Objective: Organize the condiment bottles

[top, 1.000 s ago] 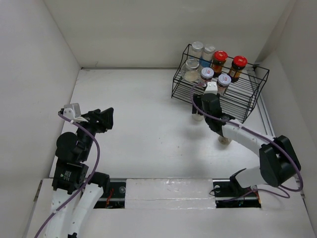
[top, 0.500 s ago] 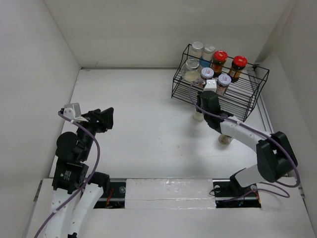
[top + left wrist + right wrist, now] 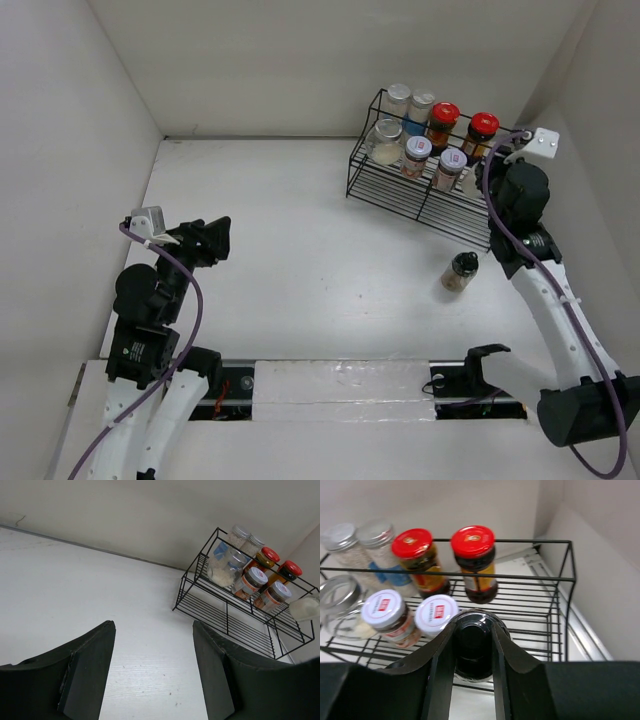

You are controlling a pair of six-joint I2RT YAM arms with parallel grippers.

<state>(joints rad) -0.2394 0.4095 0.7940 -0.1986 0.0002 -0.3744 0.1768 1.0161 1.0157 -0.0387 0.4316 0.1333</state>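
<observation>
The bottle is hanging tilted at the rack's front bar and would topple if I opened now. My right gripper needs to move it about 7 cm outward and about 6 cm down first, staying closed on it until it stands on the rack's wires.
My right gripper (image 3: 474, 630) is shut on a black-capped bottle (image 3: 474, 642) and holds it above the right end of the black wire rack's (image 3: 520, 541) upper tier; in the top view the bottle's pale body shows beside the gripper (image 3: 512, 200). A second black-capped bottle (image 3: 460, 271) stands on the table in front of the rack (image 3: 420, 205). Two red-lidded dark jars (image 3: 444, 113) (image 3: 483, 124) and two silver-lidded clear shakers (image 3: 399, 97) stand on the upper tier. A clear jar (image 3: 386, 138) and two white-lidded jars (image 3: 417, 148) (image 3: 452, 160) stand in front of them on the same tier. My left gripper (image 3: 205, 240) is open and empty, far left.
White walls close in the table on the left, back and right. The right wall stands close behind the rack's right end (image 3: 600, 580). In the left wrist view the rack (image 3: 225, 615) is far off beyond my open fingers (image 3: 95, 650).
My right gripper has swung from the rack's front middle to its right end, carrying the black-capped bottle with it. The left arm has not moved.
</observation>
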